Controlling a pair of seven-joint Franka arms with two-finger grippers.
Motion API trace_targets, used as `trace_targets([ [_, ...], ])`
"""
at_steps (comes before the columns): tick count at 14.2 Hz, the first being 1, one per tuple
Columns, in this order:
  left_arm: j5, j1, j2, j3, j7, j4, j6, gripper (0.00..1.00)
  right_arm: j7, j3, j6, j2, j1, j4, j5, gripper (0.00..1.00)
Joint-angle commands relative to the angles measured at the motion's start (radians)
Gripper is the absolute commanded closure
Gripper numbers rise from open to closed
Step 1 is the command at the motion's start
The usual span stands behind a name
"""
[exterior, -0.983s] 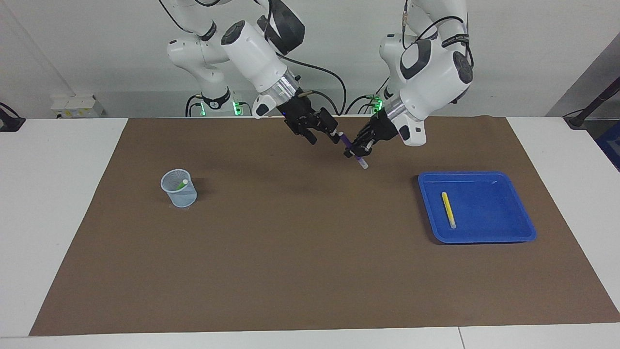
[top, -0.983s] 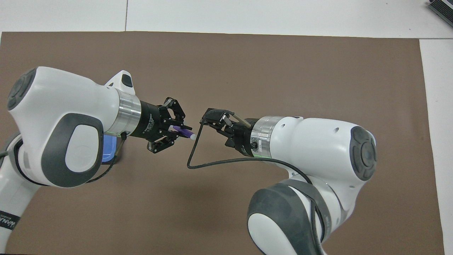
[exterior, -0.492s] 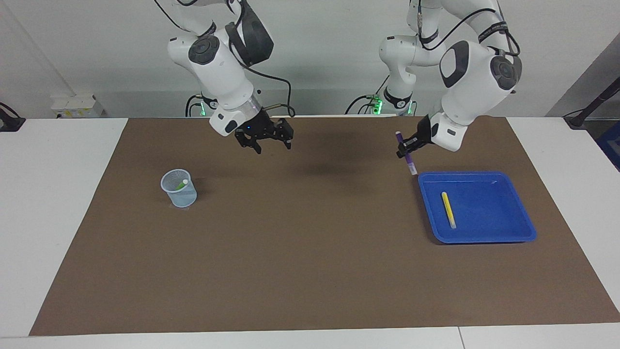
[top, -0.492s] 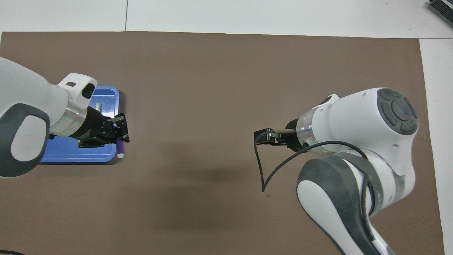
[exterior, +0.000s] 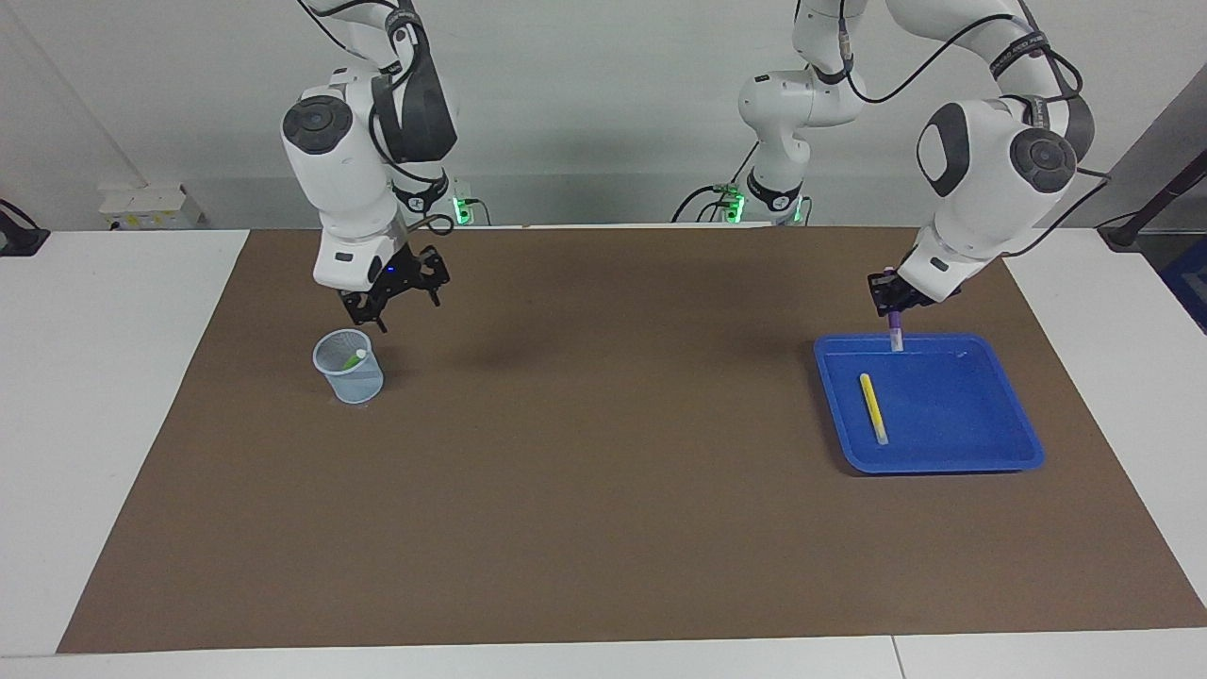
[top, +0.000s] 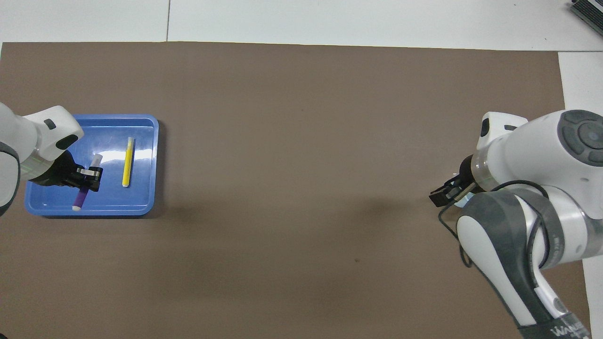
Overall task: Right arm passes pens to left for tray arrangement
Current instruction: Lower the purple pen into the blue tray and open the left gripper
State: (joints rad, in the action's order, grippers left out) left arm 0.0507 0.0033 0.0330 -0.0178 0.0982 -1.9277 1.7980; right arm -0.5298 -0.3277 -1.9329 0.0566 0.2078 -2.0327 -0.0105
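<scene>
The see-through plastic cup's side closes around the pen's lower part, so my right gripper next needs to grab the green pen's upper end to pass the green pen [exterior: 354,358].
My left gripper [exterior: 891,302] is shut on the purple pen [exterior: 894,330], which is held nearly level, pale tip pointing away from the robots, over the blue tray [exterior: 952,415] at its rim nearer the robots. From overhead, the left gripper [top: 89,175] and purple pen [top: 82,194] sit over the tray [top: 141,141], beside the yellow pen [top: 127,161]. That yellow pen [exterior: 872,407] lies flat in the tray. The green pen [exterior: 354,358] stands in a pale see-through plastic cup [exterior: 349,368]. My right gripper [exterior: 391,300] hangs open and empty just above the cup.
A brown mat [exterior: 603,490] covers the table between the cup at the right arm's end and the tray at the left arm's end. In the overhead view the right arm [top: 527,188] covers the cup.
The left arm carried the purple pen from the mat's middle to over the tray. The right arm let go, swung away from the handover spot, and now hangs over the cup.
</scene>
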Motion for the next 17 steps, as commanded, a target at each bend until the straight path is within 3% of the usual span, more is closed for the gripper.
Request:
trace_targets([
  [1,0.06,0.049,0.03,-0.011,0.064,-0.051,0.116,1.0,-0.204,-0.014,-0.087,0.014,0.086,-0.079,-0.051,0.18],
  [8,0.084,0.104,0.157,-0.011,0.083,-0.047,0.285,1.0,-0.216,-0.014,-0.21,-0.05,0.137,-0.129,-0.068,0.35],
  [17,0.084,0.121,0.229,-0.01,0.075,-0.083,0.448,1.0,-0.041,-0.019,-0.195,-0.06,0.133,-0.129,-0.065,0.55],
])
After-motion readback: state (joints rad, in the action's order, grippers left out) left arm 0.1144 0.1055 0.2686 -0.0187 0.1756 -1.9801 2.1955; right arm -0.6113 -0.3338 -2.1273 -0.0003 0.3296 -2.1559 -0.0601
